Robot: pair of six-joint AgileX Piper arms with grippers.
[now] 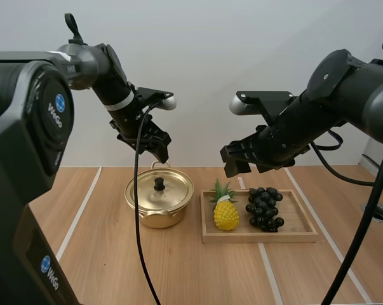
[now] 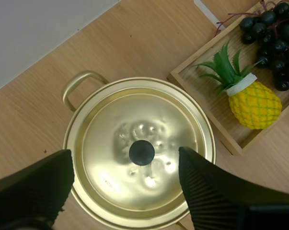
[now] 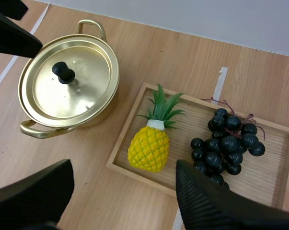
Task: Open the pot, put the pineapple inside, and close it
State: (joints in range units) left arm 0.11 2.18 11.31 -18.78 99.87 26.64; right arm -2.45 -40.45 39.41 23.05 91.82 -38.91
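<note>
The lid is far too wide for the robot's fingers, so the left gripper will pick up the lid next by its narrow black knob [image 1: 159,184].
A gold pot [image 1: 159,198] with its lid [image 2: 139,143] on stands left of a wooden tray [image 1: 305,232]. My left gripper [image 1: 158,150] hangs open above the pot; its fingers [image 2: 216,191] stand apart on either side of the lid's black knob [image 2: 142,152], well above it. A yellow pineapple [image 1: 225,213] with a green crown lies at the tray's left end. My right gripper [image 1: 237,164] hovers open high over the pineapple [image 3: 149,148], with nothing between its fingers [image 3: 206,201].
A bunch of dark grapes [image 1: 265,208] lies at the tray's middle, close to the pineapple. The pot's loop handles [image 3: 36,130] stick out front and back. White tape lines [image 1: 80,213] run along the wooden table.
</note>
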